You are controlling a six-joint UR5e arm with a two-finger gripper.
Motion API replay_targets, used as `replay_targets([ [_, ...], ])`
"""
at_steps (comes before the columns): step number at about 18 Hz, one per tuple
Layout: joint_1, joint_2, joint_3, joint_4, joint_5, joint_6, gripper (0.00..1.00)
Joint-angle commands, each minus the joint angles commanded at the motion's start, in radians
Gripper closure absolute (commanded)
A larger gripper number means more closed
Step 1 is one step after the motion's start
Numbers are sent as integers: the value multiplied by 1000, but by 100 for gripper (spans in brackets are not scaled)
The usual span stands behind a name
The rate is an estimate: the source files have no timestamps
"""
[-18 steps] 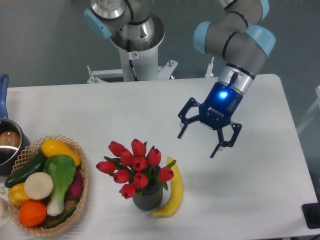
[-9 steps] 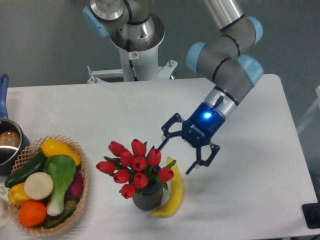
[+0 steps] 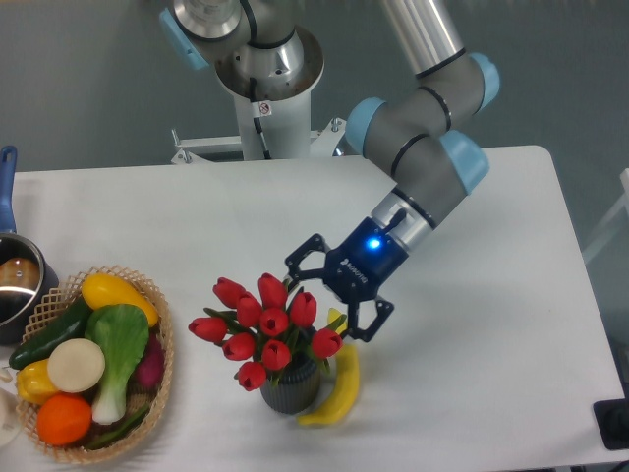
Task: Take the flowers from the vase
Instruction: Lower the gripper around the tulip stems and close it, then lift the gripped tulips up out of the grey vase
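Note:
The gripper grabs the flowers (image 3: 265, 326) by their stems, below the red tulip buds, next, to lift them out of the dark grey vase (image 3: 292, 389).
The flowers (image 3: 265, 326), a bunch of red tulip buds with green leaves, stand in the vase (image 3: 290, 386), a short dark grey ribbed cylinder near the table's front. The bunch spreads wider than the vase and hides its mouth. My gripper (image 3: 316, 303) hangs open just right of the bunch, tilted toward it. One fingertip is by the upper right buds and the other is near the bud on the right side. Nothing is held between the fingers.
A yellow banana (image 3: 336, 384) lies against the vase's right side, under the gripper. A woven basket (image 3: 163, 369) of vegetables and fruit sits at the front left. A pot (image 3: 14, 285) with a blue handle is at the left edge.
The gripper has travelled left and down from the right middle of the table to the right edge of the flowers, staying open. The flowers and vase have not moved.

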Motion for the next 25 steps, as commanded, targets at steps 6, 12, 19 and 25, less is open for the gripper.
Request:
replay_targets([
  [6,-22,-8,5,0,0,0,5],
  [12,-12,-12,49,0,6,3,100],
  [19,1,-2,51,0,6,-9,100],
  [25,9,63,66,0,3,-142,100],
])
